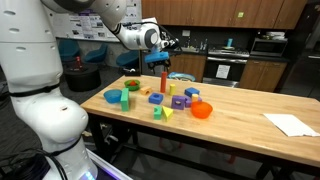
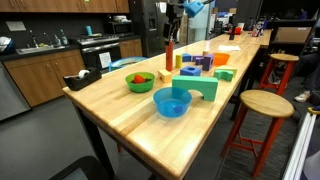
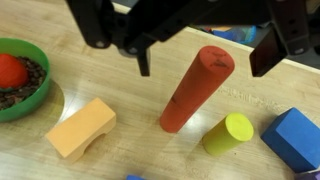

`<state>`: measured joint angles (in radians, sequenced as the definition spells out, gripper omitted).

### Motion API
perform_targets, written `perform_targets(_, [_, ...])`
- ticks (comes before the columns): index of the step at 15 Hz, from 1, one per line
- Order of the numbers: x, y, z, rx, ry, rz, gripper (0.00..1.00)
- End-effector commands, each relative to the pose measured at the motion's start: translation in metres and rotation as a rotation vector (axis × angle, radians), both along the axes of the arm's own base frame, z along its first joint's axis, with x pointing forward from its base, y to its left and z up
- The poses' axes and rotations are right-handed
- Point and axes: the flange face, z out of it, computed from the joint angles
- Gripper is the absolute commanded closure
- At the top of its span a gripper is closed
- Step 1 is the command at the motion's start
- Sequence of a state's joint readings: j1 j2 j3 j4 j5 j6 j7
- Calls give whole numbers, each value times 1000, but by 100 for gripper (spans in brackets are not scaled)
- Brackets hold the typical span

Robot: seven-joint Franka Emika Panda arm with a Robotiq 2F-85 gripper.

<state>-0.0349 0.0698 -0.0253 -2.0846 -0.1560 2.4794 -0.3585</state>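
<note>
The cylinder shows its whole round top [image 3: 215,62] below my open fingers, so it is too early to close. My gripper comes down next, then closes on the cylinder.
A tall red cylinder [image 3: 190,95] stands upright on the wooden table [image 1: 240,105]; it shows in both exterior views [image 1: 163,78] [image 2: 169,55]. My gripper [image 3: 205,55] hangs right above it, open, with one dark finger on each side of the cylinder's top and nothing held. In both exterior views the gripper [image 1: 164,52] [image 2: 172,12] is a short way above the cylinder's top. Beside the cylinder lie a yellow cylinder [image 3: 228,133], a blue block [image 3: 295,135] and an orange arch block [image 3: 80,128].
A green bowl [image 3: 12,110] holding a red object stands near the cylinder. A blue bowl [image 2: 172,102], a green arch [image 2: 195,88], an orange bowl [image 1: 202,110] and several small coloured blocks [image 1: 178,101] are spread on the table. White paper [image 1: 290,123] lies near one end. A wooden stool [image 2: 266,104] stands beside the table.
</note>
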Motion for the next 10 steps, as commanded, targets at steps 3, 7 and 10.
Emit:
perform_targets(3, [17, -9, 0, -5, 29, -48, 0])
perform_targets(7, [24, -12, -2, -1, 38, -62, 0])
perform_targets(10, [28, -13, -5, 6, 55, -71, 0])
